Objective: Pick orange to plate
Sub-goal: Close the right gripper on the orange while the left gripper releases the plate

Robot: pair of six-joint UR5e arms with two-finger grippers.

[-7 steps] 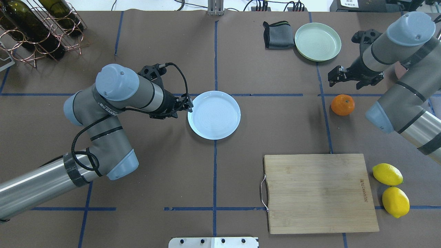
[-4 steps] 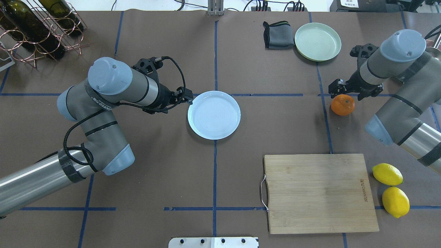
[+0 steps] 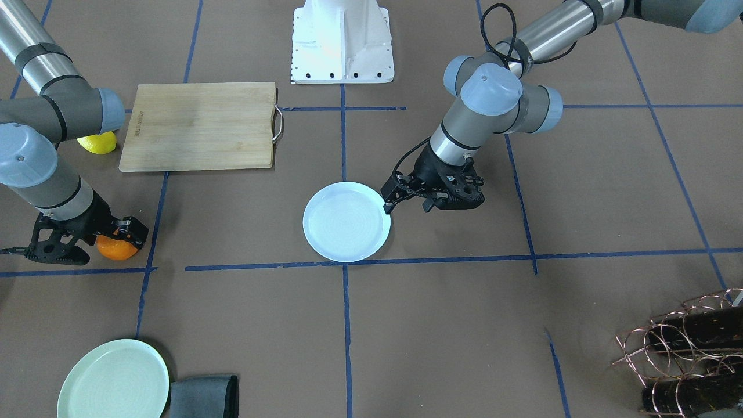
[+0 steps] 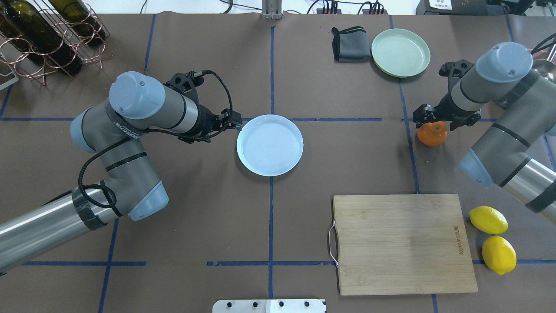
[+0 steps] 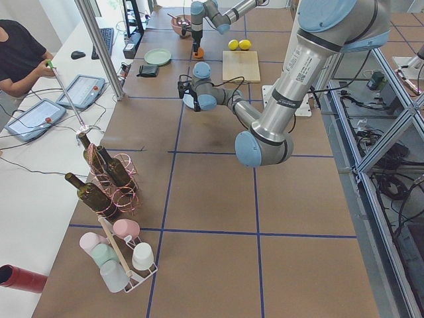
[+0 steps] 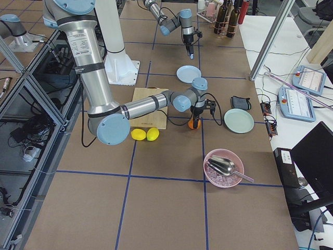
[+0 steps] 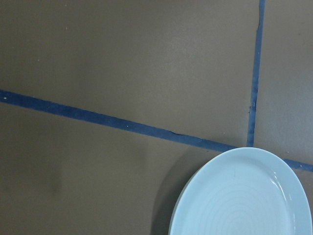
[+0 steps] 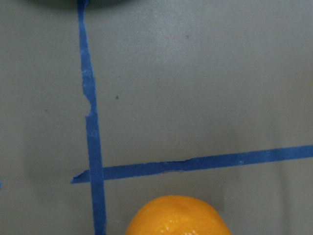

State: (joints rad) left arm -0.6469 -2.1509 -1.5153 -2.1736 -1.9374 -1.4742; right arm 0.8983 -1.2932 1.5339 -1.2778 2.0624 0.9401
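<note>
I should close my right gripper on the orange now, because both fingers reach down on either side of the orange's round middle [image 3: 116, 248] [image 8: 178, 220], near the table.
The orange [image 4: 432, 134] rests on the brown table at the right, and shows at the lower edge of the right wrist view [image 8: 178, 218]. My right gripper [image 4: 427, 118] hangs low over the orange's far side, open, with nothing held; from the front it [image 3: 121, 232] covers the top of the orange [image 3: 115, 248]. The bluish-white plate [image 4: 269, 144] lies bare at the table's middle. My left gripper [image 4: 236, 124] sits just off the plate's left rim, open and holding nothing; a part of the plate [image 7: 244, 196] shows in the left wrist view.
A mint-green plate [image 4: 400, 52] and a folded grey cloth [image 4: 350, 44] lie at the far right. A wooden cutting board [image 4: 404, 243] and two lemons [image 4: 493, 239] are at the near right. A bottle rack [image 4: 47, 34] stands at the far left.
My right gripper came nearer and lower, from beyond the orange to right over it. My left gripper drew back a little from the plate's rim.
</note>
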